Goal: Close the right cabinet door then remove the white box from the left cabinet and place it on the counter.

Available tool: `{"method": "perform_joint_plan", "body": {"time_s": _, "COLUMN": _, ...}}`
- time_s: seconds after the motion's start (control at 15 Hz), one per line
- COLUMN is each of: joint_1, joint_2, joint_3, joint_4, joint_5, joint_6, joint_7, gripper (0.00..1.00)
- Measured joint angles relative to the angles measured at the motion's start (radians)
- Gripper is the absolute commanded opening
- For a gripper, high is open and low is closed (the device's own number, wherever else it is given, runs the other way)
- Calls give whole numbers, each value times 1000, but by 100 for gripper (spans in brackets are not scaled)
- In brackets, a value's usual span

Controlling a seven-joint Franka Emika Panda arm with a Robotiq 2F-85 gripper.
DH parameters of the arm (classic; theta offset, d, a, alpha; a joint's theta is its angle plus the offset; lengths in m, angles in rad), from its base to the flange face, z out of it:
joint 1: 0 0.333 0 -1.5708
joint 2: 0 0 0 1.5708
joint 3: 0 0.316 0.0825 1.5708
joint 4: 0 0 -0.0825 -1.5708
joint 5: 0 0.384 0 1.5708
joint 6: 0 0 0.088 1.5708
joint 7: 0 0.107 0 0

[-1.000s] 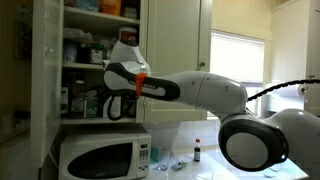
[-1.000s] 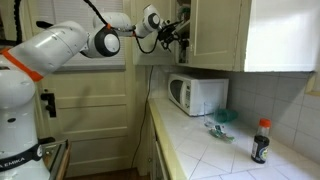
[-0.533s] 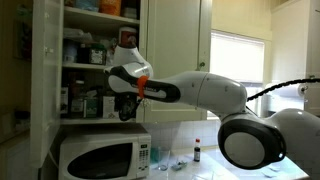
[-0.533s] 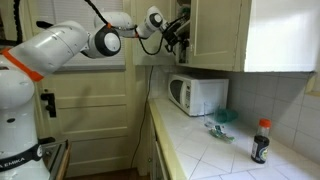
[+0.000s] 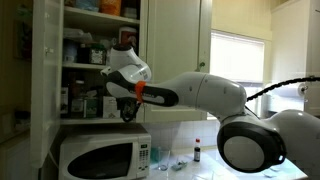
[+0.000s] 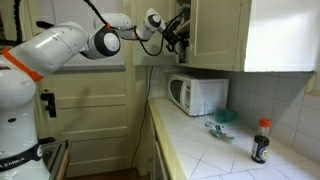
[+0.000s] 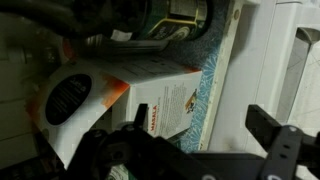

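Note:
I will grab the near edge of the white box (image 7: 150,95) next, which faces out of the cabinet. The far end of the box then stays free to be placed on the counter.
In the wrist view the white box (image 7: 150,95) fills the middle, lying slanted, with red-orange print and a round dark mark, beside a teal patterned shelf surface. My gripper (image 7: 200,125) is open right in front of it, one dark finger (image 7: 285,145) to the right of the box's edge. In both exterior views the gripper (image 5: 127,106) (image 6: 178,28) is inside the left cabinet (image 5: 85,60), at a shelf above the microwave. The right cabinet door (image 5: 176,60) (image 6: 215,35) stands shut. The counter (image 6: 225,155) runs below.
The left cabinet's own door (image 5: 40,85) hangs open at the side. Jars and packages crowd the shelves (image 5: 78,48) around the gripper. A white microwave (image 5: 100,158) (image 6: 197,95) stands on the counter, with a dark bottle (image 6: 261,140) and small items (image 6: 220,127) further along.
The wrist has turned and pushed a little deeper into the left cabinet. The jaws have stayed open.

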Motion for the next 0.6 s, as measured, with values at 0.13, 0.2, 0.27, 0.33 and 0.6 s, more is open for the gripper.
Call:
{"method": "perform_joint_plan", "body": {"time_s": 0.13, "joint_1": -2, "joint_2": 1, "joint_3": -12, "joint_4": 1, "joint_5": -9, "joint_6": 31, "joint_7": 0, "gripper": 100}}
{"method": "perform_joint_plan", "body": {"time_s": 0.2, "joint_1": -4, "joint_2": 4, "joint_3": -16, "joint_4": 1, "joint_5": -11, "joint_6": 54, "joint_7": 0, "gripper": 100}}
{"method": "perform_joint_plan", "body": {"time_s": 0.27, "joint_1": -7, "joint_2": 7, "joint_3": -17, "joint_4": 1, "joint_5": -11, "joint_6": 74, "joint_7": 0, "gripper": 100}}
{"method": "perform_joint_plan", "body": {"time_s": 0.33, "joint_1": -9, "joint_2": 11, "joint_3": -17, "joint_4": 0, "joint_5": -11, "joint_6": 89, "joint_7": 0, "gripper": 100}}
{"method": "perform_joint_plan", "body": {"time_s": 0.6, "joint_1": -12, "joint_2": 33, "joint_3": -17, "joint_4": 0, "joint_5": -11, "joint_6": 127, "joint_7": 0, "gripper": 100}}
